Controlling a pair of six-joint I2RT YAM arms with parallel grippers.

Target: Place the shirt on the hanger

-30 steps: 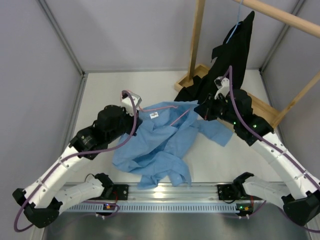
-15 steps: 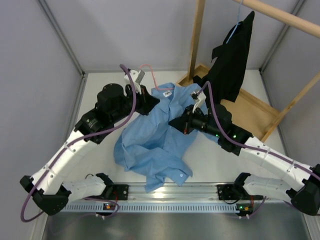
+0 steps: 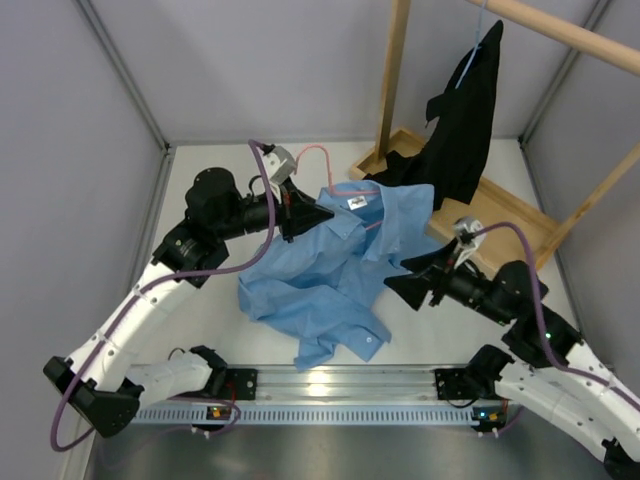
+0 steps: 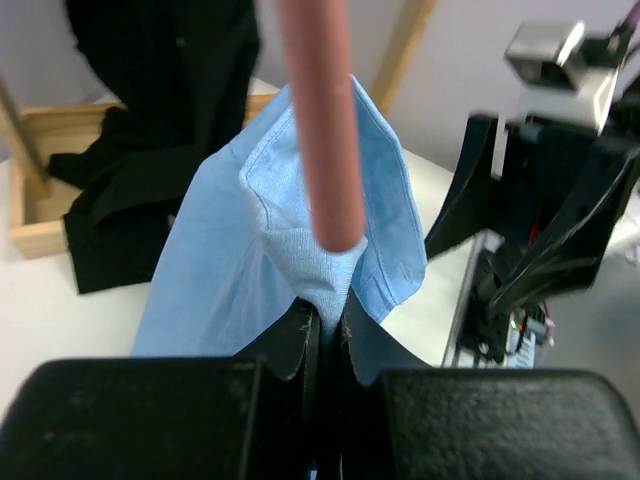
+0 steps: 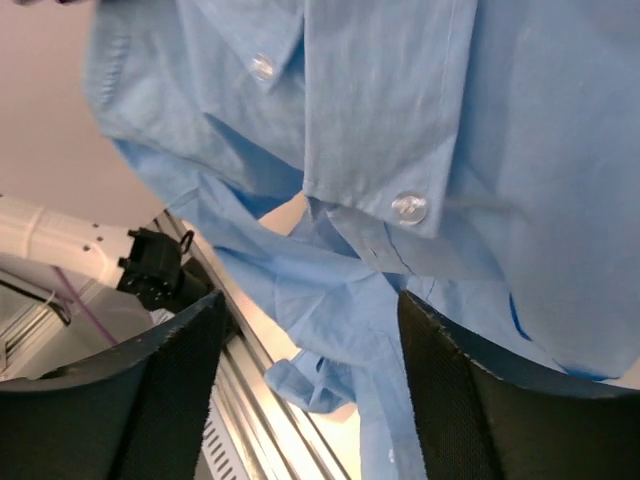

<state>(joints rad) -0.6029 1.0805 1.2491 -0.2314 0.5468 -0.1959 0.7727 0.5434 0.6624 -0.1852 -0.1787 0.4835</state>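
Note:
My right gripper grabs the pink hanger by its hook wire above the collar [image 3: 328, 165] next, which frees my left gripper to place the shirt.
The light blue shirt [image 3: 320, 285] is lifted at its collar, and its lower part lies crumpled on the table. My left gripper [image 3: 318, 215] is shut on a fold of collar cloth [image 4: 250, 230]. In its wrist view the free tip of the pink hanger's hook ends in front of that fold, just above the gripper [image 4: 325, 315]. The hanger's hook [image 3: 318, 150] arches above my left wrist. My right gripper [image 3: 405, 280] is open beside the shirt's right edge. In its wrist view the right gripper [image 5: 310, 400] has nothing between its fingers, and the buttoned shirt front [image 5: 520, 150] hangs beyond them.
A black garment [image 3: 465, 100] hangs on a light blue hanger from the wooden rail [image 3: 560, 30] at the back right. The rack's post [image 3: 395, 80] and wooden base [image 3: 505, 205] stand behind the shirt. A metal rail [image 3: 340, 385] runs along the near edge, and grey walls close in both sides.
My right gripper has opened, let go of the shirt and drawn back toward the near right. My left gripper has carried the collar and hanger up and to the right.

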